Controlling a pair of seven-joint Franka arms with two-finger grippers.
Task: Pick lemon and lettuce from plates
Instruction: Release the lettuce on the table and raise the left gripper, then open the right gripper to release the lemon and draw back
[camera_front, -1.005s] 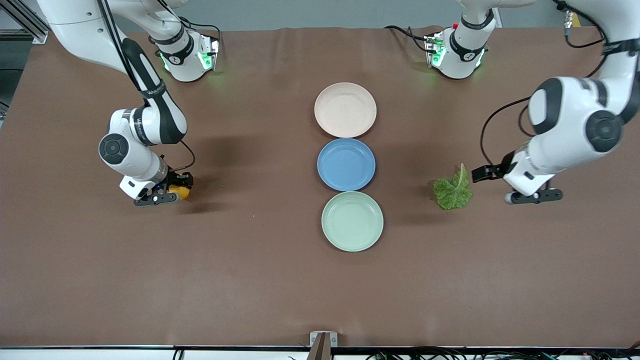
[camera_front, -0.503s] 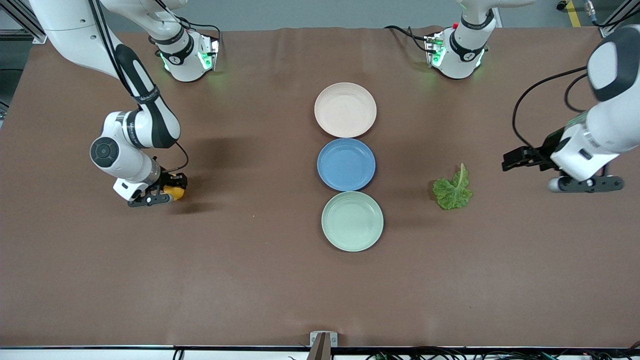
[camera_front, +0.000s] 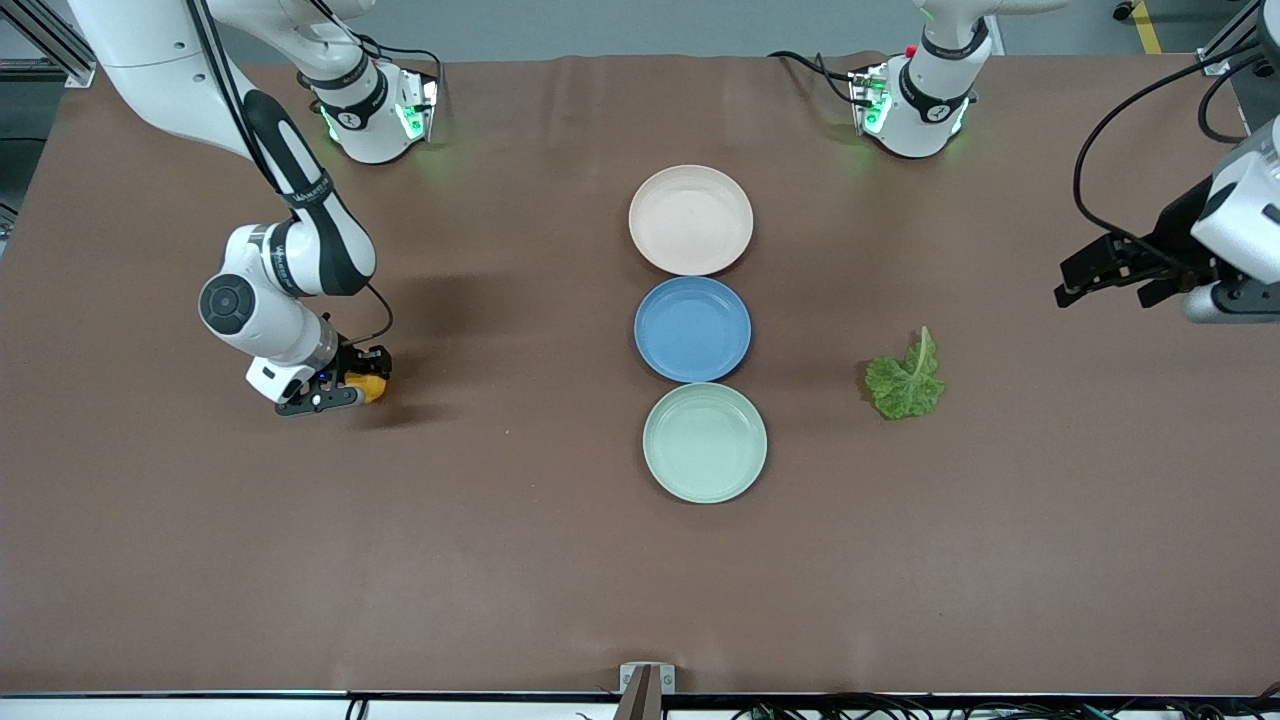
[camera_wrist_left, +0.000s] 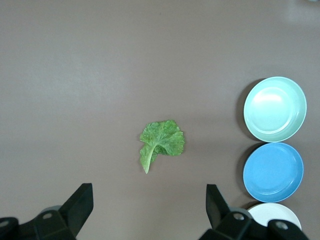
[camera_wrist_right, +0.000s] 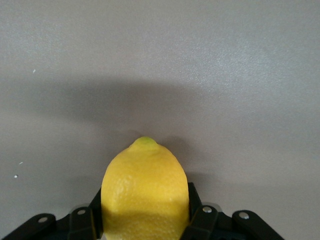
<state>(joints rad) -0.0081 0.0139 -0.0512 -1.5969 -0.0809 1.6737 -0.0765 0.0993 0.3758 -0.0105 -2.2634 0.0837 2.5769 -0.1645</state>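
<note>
My right gripper should open now, because the lemon (camera_front: 368, 386) (camera_wrist_right: 145, 185) is low over the table with its shadow close behind it.
The lemon (camera_front: 368, 386) is held in my right gripper (camera_front: 345, 392), which is shut on it low over the bare table toward the right arm's end; the right wrist view shows the lemon (camera_wrist_right: 145, 185) filling the gap between the fingers (camera_wrist_right: 196, 214). The lettuce (camera_front: 906, 378) lies flat on the table beside the mint green plate (camera_front: 705, 478), toward the left arm's end. My left gripper (camera_front: 1110, 280) is open and empty, raised over the table's left-arm end; its wrist view shows the lettuce (camera_wrist_left: 161, 142) below. The cream plate (camera_front: 691, 190) and the mint green plate both hold nothing.
A blue plate (camera_front: 692, 329) sits between the cream and mint green plates in a row at mid-table. All three show in the left wrist view: mint green plate (camera_wrist_left: 275, 108), blue plate (camera_wrist_left: 273, 171), cream plate (camera_wrist_left: 275, 216). The brown table (camera_front: 500, 560) spreads around them.
My left gripper has risen and drawn away from the lettuce toward the left arm's end of the table. My right gripper has shifted slightly, still holding the lemon.
</note>
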